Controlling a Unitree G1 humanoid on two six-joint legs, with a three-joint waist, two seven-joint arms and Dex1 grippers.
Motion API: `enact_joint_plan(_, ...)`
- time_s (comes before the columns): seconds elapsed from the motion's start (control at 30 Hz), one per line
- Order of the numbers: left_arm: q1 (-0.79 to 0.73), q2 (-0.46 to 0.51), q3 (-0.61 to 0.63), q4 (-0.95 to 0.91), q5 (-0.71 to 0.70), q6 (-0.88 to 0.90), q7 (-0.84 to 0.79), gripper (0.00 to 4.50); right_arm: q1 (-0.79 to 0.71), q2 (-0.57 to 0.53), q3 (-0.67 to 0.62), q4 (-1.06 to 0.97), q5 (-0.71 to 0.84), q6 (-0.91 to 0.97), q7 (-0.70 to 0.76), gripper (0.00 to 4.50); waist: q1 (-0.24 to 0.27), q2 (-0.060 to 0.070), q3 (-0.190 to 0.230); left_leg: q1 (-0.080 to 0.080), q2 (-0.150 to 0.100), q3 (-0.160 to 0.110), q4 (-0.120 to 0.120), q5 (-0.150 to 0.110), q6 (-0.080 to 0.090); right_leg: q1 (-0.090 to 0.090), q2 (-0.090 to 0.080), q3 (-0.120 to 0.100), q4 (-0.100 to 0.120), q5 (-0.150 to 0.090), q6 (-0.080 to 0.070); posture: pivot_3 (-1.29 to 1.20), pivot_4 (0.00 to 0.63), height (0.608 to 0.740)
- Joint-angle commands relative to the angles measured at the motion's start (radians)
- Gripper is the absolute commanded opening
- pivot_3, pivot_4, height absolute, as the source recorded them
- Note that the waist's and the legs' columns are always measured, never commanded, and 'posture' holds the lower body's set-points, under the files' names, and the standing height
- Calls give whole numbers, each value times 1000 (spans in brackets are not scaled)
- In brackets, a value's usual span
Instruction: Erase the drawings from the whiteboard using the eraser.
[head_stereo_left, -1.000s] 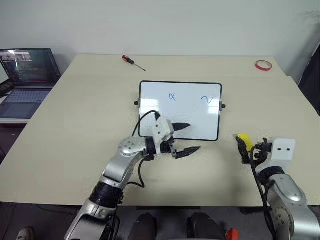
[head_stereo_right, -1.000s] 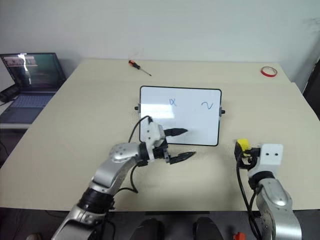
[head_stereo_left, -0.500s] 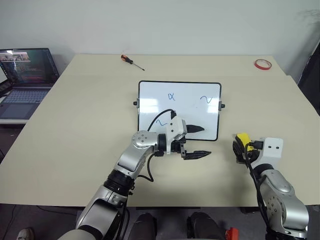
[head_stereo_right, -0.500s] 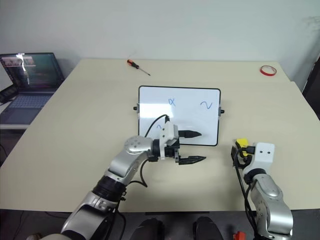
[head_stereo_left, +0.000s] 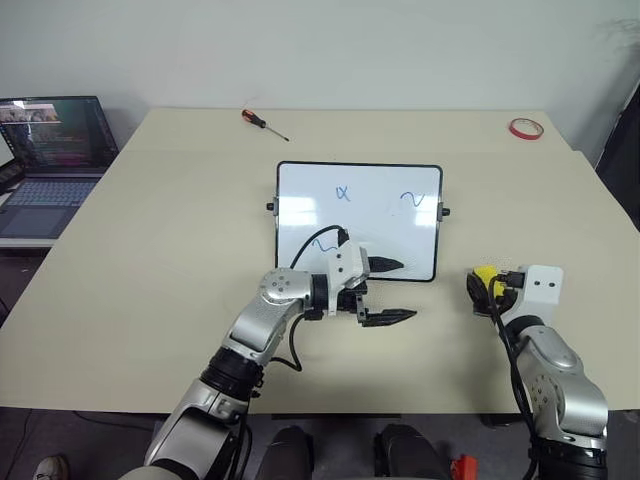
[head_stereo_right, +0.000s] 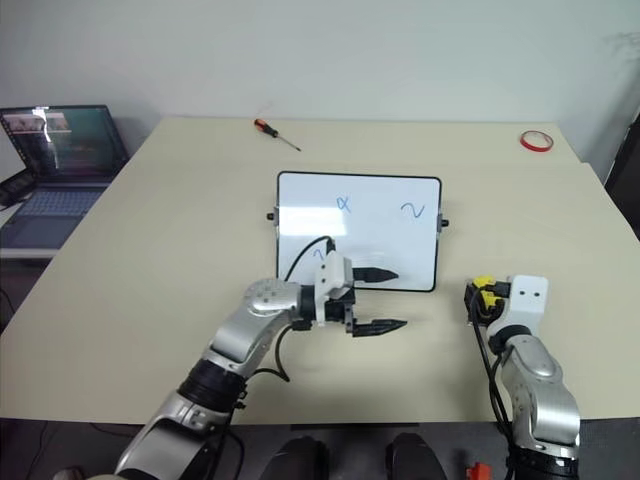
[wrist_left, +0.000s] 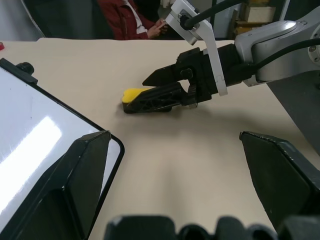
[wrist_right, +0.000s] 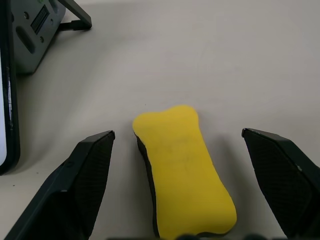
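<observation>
The yellow eraser (head_stereo_left: 484, 274) (wrist_right: 182, 167) lies low between my fingers, so my right gripper closes on the eraser next.
The whiteboard (head_stereo_left: 375, 232) stands propped up at the table's middle, bearing blue drawings: an alpha-like loop (head_stereo_left: 344, 193), a wavy line (head_stereo_left: 413, 199) and a second wavy line (head_stereo_left: 322, 245) near its front left. My left gripper (head_stereo_left: 393, 291) hovers open at the board's front edge, pointing right, with nothing in it. The yellow eraser (wrist_right: 182, 167) lies on the table to the right of the board. My right gripper (wrist_right: 176, 133) is open, and the eraser (head_stereo_left: 484, 274) lies between its fingers (wrist_right: 87, 182), untouched. In the left wrist view the eraser (wrist_left: 135, 94) shows beside those black fingers.
A screwdriver (head_stereo_left: 265, 124) lies at the back of the table and a red tape ring (head_stereo_left: 527, 128) at the back right. A laptop (head_stereo_left: 50, 160) stands on a side table at the left. A person in red (wrist_left: 125, 15) sits beyond the table's right side.
My right gripper has moved forward and down, so its open fingers now stand on either side of the eraser. The left gripper has hardly moved.
</observation>
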Motion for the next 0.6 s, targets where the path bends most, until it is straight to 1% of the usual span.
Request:
enact_joint_plan(0.03, -2, -2, 6, -40, -1, -4, 1, 4500, -20, -16, -20, -5, 18, -26, 10, 4474, 0, 0, 0, 0, 0, 0, 0, 0, 0, 0, 0, 0, 0, 0, 0, 0, 150, 740)
enact_joint_plan(0.1, -3, -3, 5, -39, 0, -4, 3, 4500, -22, -17, -25, 1, 23, -25, 11, 4474, 0, 0, 0, 0, 0, 0, 0, 0, 0, 0, 0, 0, 0, 0, 0, 0, 150, 740)
enact_joint_plan(0.13, -3, -3, 5, -38, 0, -4, 4, 4500, -22, -18, -25, 1, 25, -26, 12, 4101, 0, 0, 0, 0, 0, 0, 0, 0, 0, 0, 0, 0, 0, 0, 0, 0, 150, 740)
enact_joint_plan(0.17, -3, -3, 5, -38, 0, -4, 5, 4500, -21, -18, -26, 1, 26, -27, 13, 3898, 0, 0, 0, 0, 0, 0, 0, 0, 0, 0, 0, 0, 0, 0, 0, 0, 150, 740)
enact_joint_plan(0.2, -4, -3, 5, -37, 1, -4, 5, 4500, -21, -18, -26, 1, 27, -26, 13, 3605, 0, 0, 0, 0, 0, 0, 0, 0, 0, 0, 0, 0, 0, 0, 0, 0, 150, 740)
enact_joint_plan(0.4, -12, 2, 15, -19, 3, -12, 1, 4500, -20, -23, -35, 6, 35, -14, 10, 1405, 0, 0, 0, 0, 0, 0, 0, 0, 0, 0, 0, 0, 0, 0, 0, 0, 150, 740)
enact_joint_plan(0.43, -15, 4, 18, -14, 3, -14, 0, 4500, -21, -25, -35, 9, 36, -14, 9, 1141, 0, 0, 0, 0, 0, 0, 0, 0, 0, 0, 0, 0, 0, 0, 0, 0, 150, 740)
enact_joint_plan(0.47, -17, 6, 20, -10, 3, -16, 0, 4500, -23, -26, -35, 12, 37, -14, 9, 1081, 0, 0, 0, 0, 0, 0, 0, 0, 0, 0, 0, 0, 0, 0, 0, 0, 150, 740)
enact_joint_plan(0.6, -23, 4, 23, 0, 8, -21, 3, 4500, -27, -32, -37, 18, 41, -15, 7, 1076, 0, 0, 0, 0, 0, 0, 0, 0, 0, 0, 0, 0, 0, 0, 0, 0, 150, 740)
